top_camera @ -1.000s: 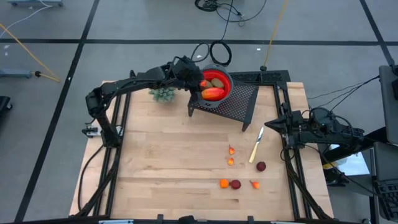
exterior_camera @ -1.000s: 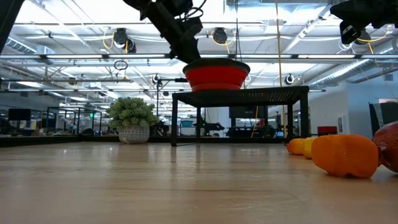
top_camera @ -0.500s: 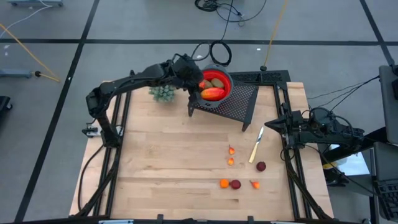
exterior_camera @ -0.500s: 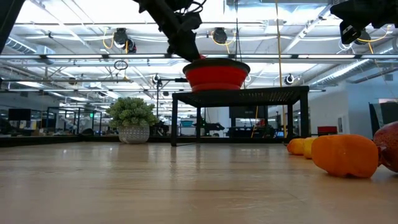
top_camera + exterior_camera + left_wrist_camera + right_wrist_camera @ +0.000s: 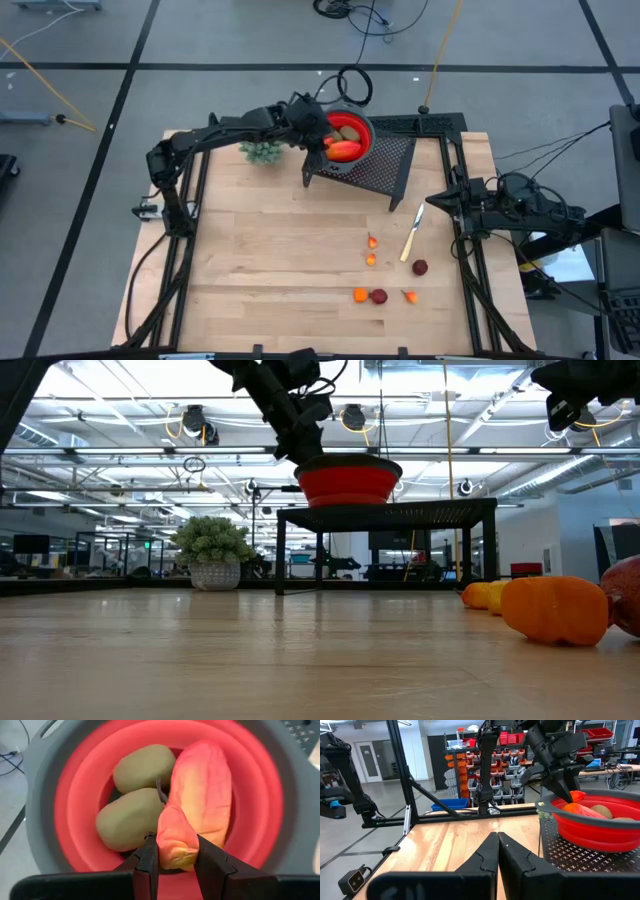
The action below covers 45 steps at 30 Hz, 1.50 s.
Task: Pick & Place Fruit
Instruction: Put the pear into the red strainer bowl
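My left gripper will open, because the small red-orange fruit (image 5: 176, 837) is standing inside the red bowl's rim (image 5: 255, 795) in the left wrist view.
A red bowl (image 5: 368, 131) with a grey rim stands on a black mesh stand (image 5: 378, 168) at the table's far side. In it lie two olive-brown ovals (image 5: 132, 800) and a longer red-orange piece (image 5: 207, 780). My left gripper (image 5: 177, 857) hangs over the bowl's left part, shut on a small red-orange fruit (image 5: 174, 837). Several small orange and dark-red bits (image 5: 378, 295) lie on the table's near right part. My right gripper (image 5: 497, 839) waits shut at the right edge (image 5: 428, 201). My left gripper pinches the small red-orange fruit's two sides (image 5: 162, 851) at its near end between its two fingers. The fingers slant down from the table's left. The fruit is lifted above the bowl's inside, its far end close to the longer piece; whether they touch, I cannot tell.
A green bushy plant ball (image 5: 262, 150) in a pot stands left of the stand, under my left arm. A yellow-handled knife (image 5: 411, 236) lies right of the loose bits. The table's near left part holds nothing.
My left gripper, still shut on the small fruit, has come down a little and shifted slightly further over the bowl, tipping slightly more downward.
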Motion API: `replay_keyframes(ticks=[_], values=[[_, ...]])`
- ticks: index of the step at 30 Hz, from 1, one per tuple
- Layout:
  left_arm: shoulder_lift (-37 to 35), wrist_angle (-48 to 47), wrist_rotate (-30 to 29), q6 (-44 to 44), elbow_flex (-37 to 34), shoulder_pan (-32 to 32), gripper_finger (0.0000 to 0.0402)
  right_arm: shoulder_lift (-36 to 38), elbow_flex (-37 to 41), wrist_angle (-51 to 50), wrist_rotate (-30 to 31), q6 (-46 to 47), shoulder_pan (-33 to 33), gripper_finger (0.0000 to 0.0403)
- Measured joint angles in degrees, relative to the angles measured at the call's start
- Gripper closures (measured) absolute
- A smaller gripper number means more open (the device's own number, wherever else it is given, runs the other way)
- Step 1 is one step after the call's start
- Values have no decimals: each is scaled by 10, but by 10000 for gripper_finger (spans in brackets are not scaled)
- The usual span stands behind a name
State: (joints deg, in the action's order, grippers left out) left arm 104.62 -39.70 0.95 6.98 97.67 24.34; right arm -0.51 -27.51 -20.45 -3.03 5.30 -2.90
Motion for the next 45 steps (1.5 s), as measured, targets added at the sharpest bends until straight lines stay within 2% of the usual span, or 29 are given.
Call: replay_keyframes(ticks=[17,27,33,38,45], values=[[0,0,-25,-7,0,1,307,0,0,0,0,0,0,403],[0,2,-25,-8,0,1,221,0,0,0,0,0,0,403],[-11,-16,-26,-14,32,-3,198,0,0,0,0,0,0,403],[-36,-41,-25,-34,87,-35,210,0,0,3,0,30,0,403],[-74,-35,-25,-56,89,-90,278,0,0,15,-1,60,0,403]])
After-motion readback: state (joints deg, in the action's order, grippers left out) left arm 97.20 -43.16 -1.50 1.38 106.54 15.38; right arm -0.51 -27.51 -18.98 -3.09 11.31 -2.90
